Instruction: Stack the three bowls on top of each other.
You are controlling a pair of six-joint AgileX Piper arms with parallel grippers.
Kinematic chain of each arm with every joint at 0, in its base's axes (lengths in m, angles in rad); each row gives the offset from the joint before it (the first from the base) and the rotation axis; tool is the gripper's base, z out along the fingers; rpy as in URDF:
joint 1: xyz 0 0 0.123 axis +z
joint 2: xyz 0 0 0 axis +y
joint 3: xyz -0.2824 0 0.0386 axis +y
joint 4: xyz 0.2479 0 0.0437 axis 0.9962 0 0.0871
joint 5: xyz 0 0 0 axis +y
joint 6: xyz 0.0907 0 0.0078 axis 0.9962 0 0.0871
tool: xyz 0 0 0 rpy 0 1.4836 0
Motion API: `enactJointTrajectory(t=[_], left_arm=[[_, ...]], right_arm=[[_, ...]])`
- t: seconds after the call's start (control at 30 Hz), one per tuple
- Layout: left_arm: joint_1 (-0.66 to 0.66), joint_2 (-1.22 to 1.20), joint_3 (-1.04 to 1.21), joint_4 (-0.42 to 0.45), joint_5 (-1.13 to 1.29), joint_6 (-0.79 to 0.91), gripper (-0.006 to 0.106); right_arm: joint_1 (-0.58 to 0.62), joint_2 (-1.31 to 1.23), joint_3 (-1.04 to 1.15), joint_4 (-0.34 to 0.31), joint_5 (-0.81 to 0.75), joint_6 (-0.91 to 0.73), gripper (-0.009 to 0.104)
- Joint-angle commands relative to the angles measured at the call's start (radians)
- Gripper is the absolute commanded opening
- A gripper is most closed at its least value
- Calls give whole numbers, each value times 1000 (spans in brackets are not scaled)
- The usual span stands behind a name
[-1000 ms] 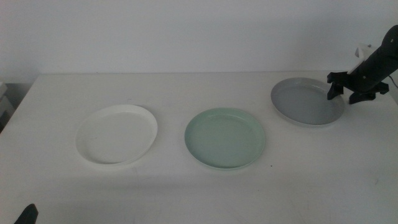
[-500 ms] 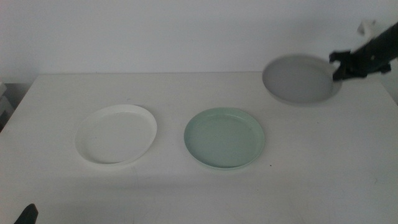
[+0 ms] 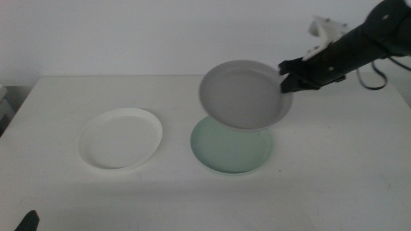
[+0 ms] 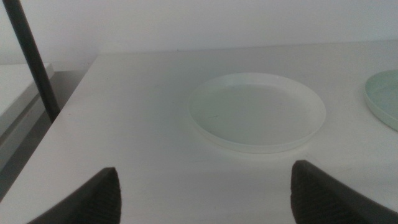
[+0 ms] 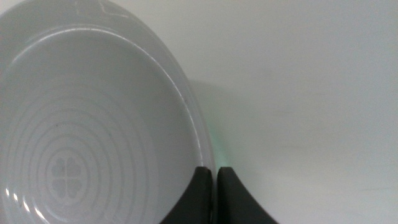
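Note:
The grey bowl hangs tilted high above the green bowl and would fall, so it is too early to open my right gripper; the grey bowl comes down first.
The grey bowl (image 3: 244, 95) hangs tilted in the air over the far part of the mint green bowl (image 3: 232, 147), which lies at the table's middle. My right gripper (image 3: 287, 77) is shut on the grey bowl's right rim; in the right wrist view the rim (image 5: 199, 134) runs down between the two closed jaws (image 5: 214, 177). The white bowl (image 3: 121, 137) rests on the table to the left, also seen whole as the white bowl (image 4: 257, 111) in the left wrist view. My left gripper (image 4: 205, 186) waits open near the table's front left corner, nothing between its jaws.
The white table (image 3: 334, 167) ends at a pale wall behind. A dark post (image 4: 31, 59) stands off the table's left edge. A sliver of the mint bowl's rim (image 4: 384, 99) shows in the left wrist view.
The right gripper has lifted the grey bowl off the table at the back right and carried it left, to above the mint green bowl. The left arm has stayed still.

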Motion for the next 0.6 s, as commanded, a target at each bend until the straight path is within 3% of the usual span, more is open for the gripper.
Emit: enactJointTrajectory(t=[0.0, 0.57], left_arm=[[2, -14, -6, -7, -78, -9, 105], [2, -14, -6, -7, -78, -9, 105]], right_arm=[[29, -51, -10, 24, -67, 12, -1], [80, 106, 8, 20, -86, 12, -1]])
